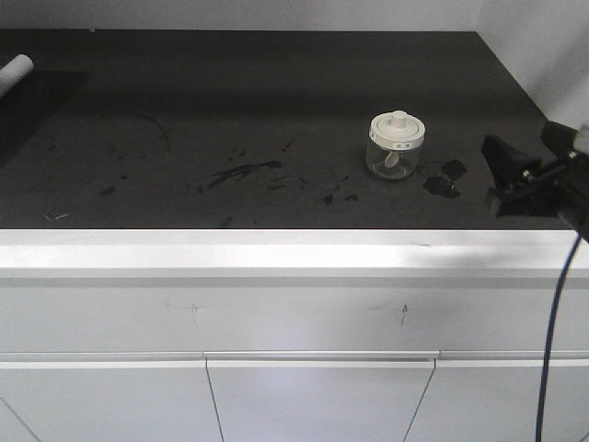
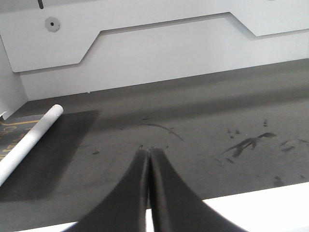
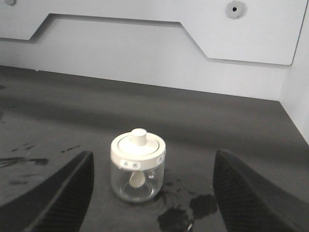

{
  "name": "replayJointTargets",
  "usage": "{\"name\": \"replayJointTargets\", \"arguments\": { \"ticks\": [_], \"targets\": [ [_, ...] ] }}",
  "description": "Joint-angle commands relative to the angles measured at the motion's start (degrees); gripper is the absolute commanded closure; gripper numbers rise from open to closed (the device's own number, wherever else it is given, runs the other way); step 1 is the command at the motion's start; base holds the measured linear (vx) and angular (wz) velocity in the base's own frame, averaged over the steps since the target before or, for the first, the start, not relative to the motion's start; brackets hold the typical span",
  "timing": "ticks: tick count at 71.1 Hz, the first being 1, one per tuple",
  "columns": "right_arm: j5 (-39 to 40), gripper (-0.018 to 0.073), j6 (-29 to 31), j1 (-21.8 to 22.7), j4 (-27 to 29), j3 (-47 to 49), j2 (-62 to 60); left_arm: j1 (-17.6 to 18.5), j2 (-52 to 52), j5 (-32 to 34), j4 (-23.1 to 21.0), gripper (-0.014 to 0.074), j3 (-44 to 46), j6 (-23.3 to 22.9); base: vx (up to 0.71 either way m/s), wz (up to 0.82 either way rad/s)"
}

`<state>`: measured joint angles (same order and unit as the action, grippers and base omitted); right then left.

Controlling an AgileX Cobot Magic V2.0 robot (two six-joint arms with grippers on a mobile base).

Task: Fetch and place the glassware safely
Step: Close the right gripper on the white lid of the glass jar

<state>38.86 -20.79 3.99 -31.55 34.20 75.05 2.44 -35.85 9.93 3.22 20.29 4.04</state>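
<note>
The glass jar (image 1: 396, 147) needs to be fetched safely, so the right gripper should next grab its cream-white lid by the knob on top (image 1: 398, 119).
The glass jar (image 1: 396, 147) with a cream-white knobbed lid stands upright on the dark countertop (image 1: 230, 101), right of centre. In the right wrist view the jar (image 3: 137, 166) sits ahead of my right gripper (image 3: 152, 186), between its wide-open fingers but beyond the tips, untouched. The right gripper (image 1: 515, 175) shows at the right edge of the front view, right of the jar. My left gripper (image 2: 148, 151) is shut and empty, in front of the counter's left part, short of its front edge; it is out of the front view.
A white cylindrical tube (image 2: 29, 142) lies on a darker mat (image 2: 53, 145) at the counter's far left, also in the front view (image 1: 14, 69). Dark smudges (image 1: 442, 180) mark the surface beside the jar. A white back wall (image 3: 145, 53) and a white counter front edge (image 1: 276, 249) bound the space.
</note>
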Motion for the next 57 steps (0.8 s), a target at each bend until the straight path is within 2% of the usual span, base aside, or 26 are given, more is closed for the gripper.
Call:
{"name": "replayJointTargets", "arguments": {
  "ticks": [1,11,34,48,57],
  "targets": [
    [4.76,0.0054,0.14,0.27,-0.35,6.09,3.19,0.41,0.09,3.99,-0.29,0.0603,1.5,-0.54,0.0,0.0],
    [4.69,0.0054,-0.61,0.27,-4.99,14.13,11.04,0.41,0.09,3.99,-0.29,0.0603,1.5,-0.54,0.0,0.0],
    [8.28,0.0054,-8.81,0.15,-9.52,31.11,26.2,0.41,0.09,3.99,-0.29,0.0603,1.5,-0.54,0.0,0.0],
    [6.43,0.0054,-11.4,-3.04,-13.37,40.55,33.1,0.41,0.09,3.99,-0.29,0.0603,1.5,-0.54,0.0,0.0],
    [3.17,0.0054,-11.4,-5.43,-13.29,45.0,37.13,0.41,0.09,3.99,-0.29,0.0603,1.5,-0.54,0.0,0.0]
  ]
}}
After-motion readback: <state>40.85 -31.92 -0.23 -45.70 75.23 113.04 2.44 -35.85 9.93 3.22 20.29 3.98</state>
